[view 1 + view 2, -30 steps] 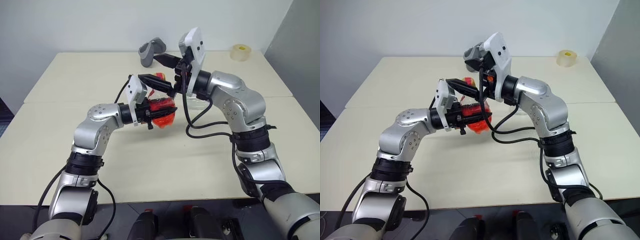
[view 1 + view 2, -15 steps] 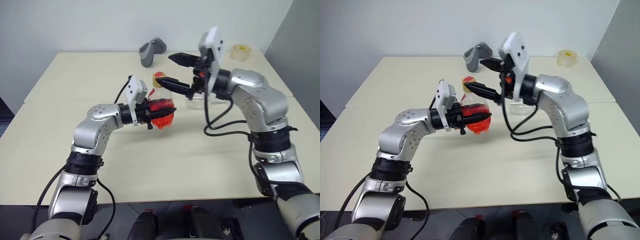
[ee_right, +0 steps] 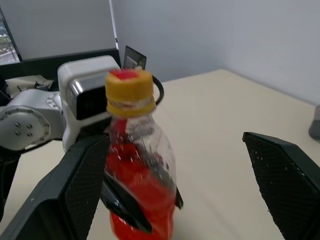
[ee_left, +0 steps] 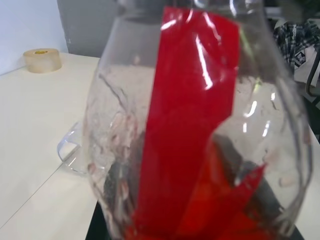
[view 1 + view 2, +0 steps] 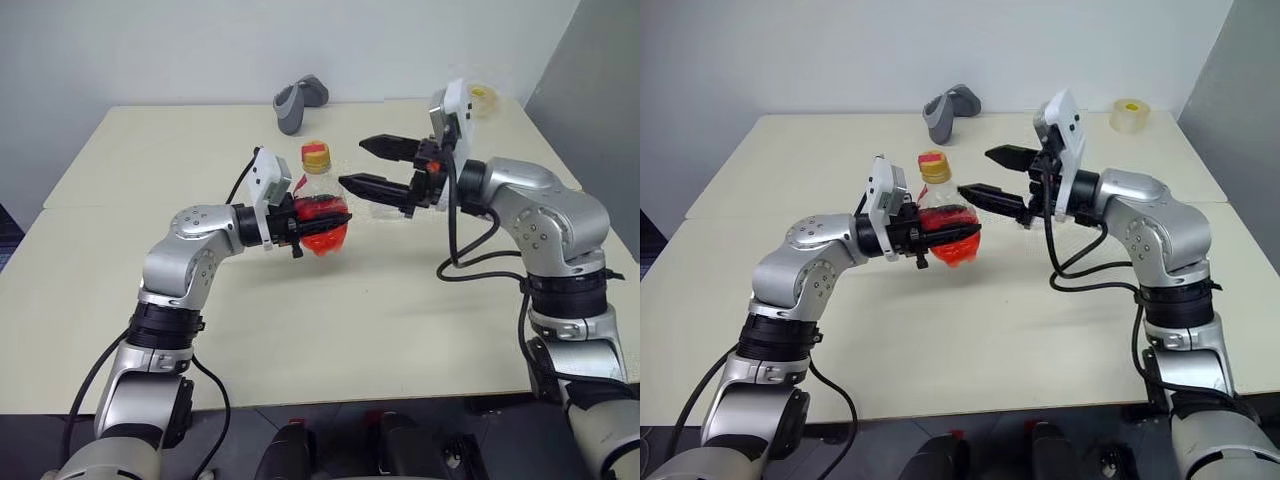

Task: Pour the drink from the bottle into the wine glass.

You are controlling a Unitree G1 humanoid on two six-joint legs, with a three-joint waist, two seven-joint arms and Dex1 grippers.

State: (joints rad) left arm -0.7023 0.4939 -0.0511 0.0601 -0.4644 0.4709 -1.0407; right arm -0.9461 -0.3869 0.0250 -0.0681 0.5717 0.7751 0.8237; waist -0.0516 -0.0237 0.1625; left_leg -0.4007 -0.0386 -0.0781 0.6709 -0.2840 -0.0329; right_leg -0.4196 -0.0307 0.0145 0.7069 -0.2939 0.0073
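The fingers stop short, so closing now would miss. My right gripper first moves toward the yellow cap [image 3: 129, 93] above the bottle's clear shoulder [image 3: 142, 128], then closes on the cap.
My left gripper [image 5: 300, 218] is shut on the round lower body of the bottle [image 5: 318, 205] and holds it upright a little above the table. The red-orange drink [image 5: 948, 238] fills its lower part. The yellow cap [image 3: 129, 88] with its red band sits on top. My right gripper [image 5: 352, 162] stands open, level, pointing at the bottle's neck from the right, with a gap between its fingertips and the cap. Its black fingers [image 3: 75, 190] stop short of the bottle without touching it. The clear cup is mostly hidden behind the right gripper. A clear edge of it [image 4: 69, 150] shows on the table.
A grey curved object [image 5: 298, 100] lies at the back of the cream table [image 5: 380, 320]. A roll of tape [image 5: 1130, 114] sits at the back right corner. A seam crosses the tabletop from left to right. Black cables hang under the right forearm.
My right gripper has drawn back to the right, away from the bottle's cap, staying open; the cap now stands uncovered. The left gripper and the bottle have kept still.
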